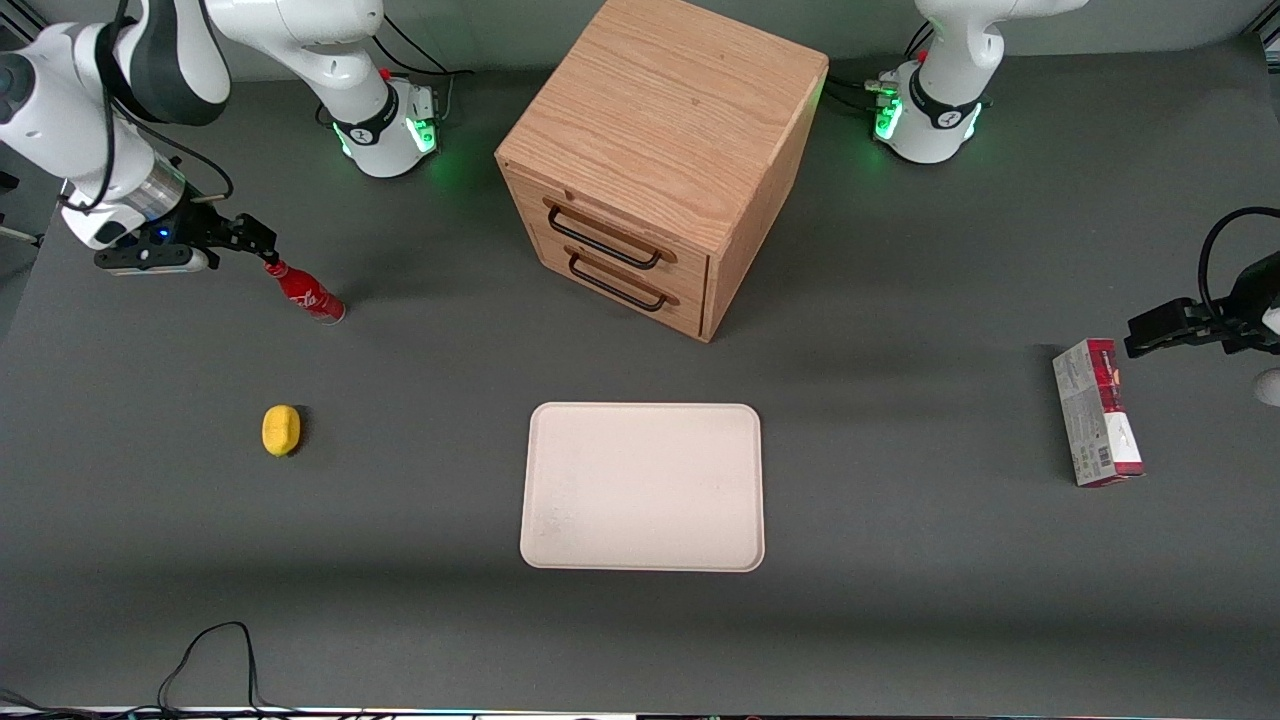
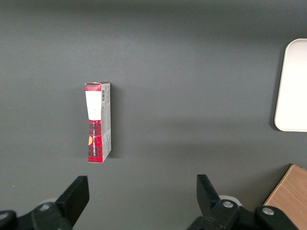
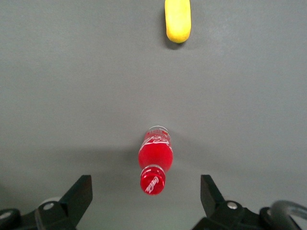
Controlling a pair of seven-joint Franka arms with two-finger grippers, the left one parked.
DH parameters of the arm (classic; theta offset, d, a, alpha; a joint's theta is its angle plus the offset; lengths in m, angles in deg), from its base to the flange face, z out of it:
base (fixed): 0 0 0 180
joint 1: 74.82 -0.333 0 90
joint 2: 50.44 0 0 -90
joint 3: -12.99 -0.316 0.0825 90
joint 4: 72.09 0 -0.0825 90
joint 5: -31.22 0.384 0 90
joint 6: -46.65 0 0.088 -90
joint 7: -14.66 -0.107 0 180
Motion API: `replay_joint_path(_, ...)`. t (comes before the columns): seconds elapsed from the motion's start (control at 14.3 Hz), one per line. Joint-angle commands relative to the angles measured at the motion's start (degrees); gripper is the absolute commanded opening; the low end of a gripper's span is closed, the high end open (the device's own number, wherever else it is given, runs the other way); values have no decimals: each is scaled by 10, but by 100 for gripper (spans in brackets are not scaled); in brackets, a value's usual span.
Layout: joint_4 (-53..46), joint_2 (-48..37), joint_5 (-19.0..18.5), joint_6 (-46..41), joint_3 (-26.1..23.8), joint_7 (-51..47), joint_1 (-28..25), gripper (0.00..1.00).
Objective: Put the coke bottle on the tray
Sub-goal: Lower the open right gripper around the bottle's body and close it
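Observation:
I will grab the coke bottle (image 1: pixel 276 268) next with my gripper by its body. Then I will place the bottle on the tray (image 1: pixel 642 487).
The coke bottle (image 1: pixel 306 293), small and red with a red cap, stands upright on the grey table toward the working arm's end. In the right wrist view I look down on the coke bottle (image 3: pixel 155 160), its cap facing the camera. My gripper (image 1: pixel 258 238) hovers just above the cap, open, and holds nothing. In the wrist view the gripper (image 3: pixel 145 197) shows its two black fingers (image 3: pixel 80 194) spread wide, with the cap between them and touching neither. The cream tray (image 1: pixel 642 487) lies flat mid-table, nearer to the front camera than the bottle, with nothing on it.
A yellow lemon (image 1: pixel 281 430) lies nearer to the front camera than the bottle. The wooden drawer cabinet (image 1: pixel 660 150) stands farther back than the tray. A red-and-white carton (image 1: pixel 1097 412) lies toward the parked arm's end. A black cable (image 1: pixel 215 650) loops at the table's front edge.

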Motion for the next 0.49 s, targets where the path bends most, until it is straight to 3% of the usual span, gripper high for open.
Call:
replay_joint_path(0.0,42,-3,-10,52,9,11,-4,100)
replay_joint_path(0.42,66,29,-10,114,20,16,-4,100)
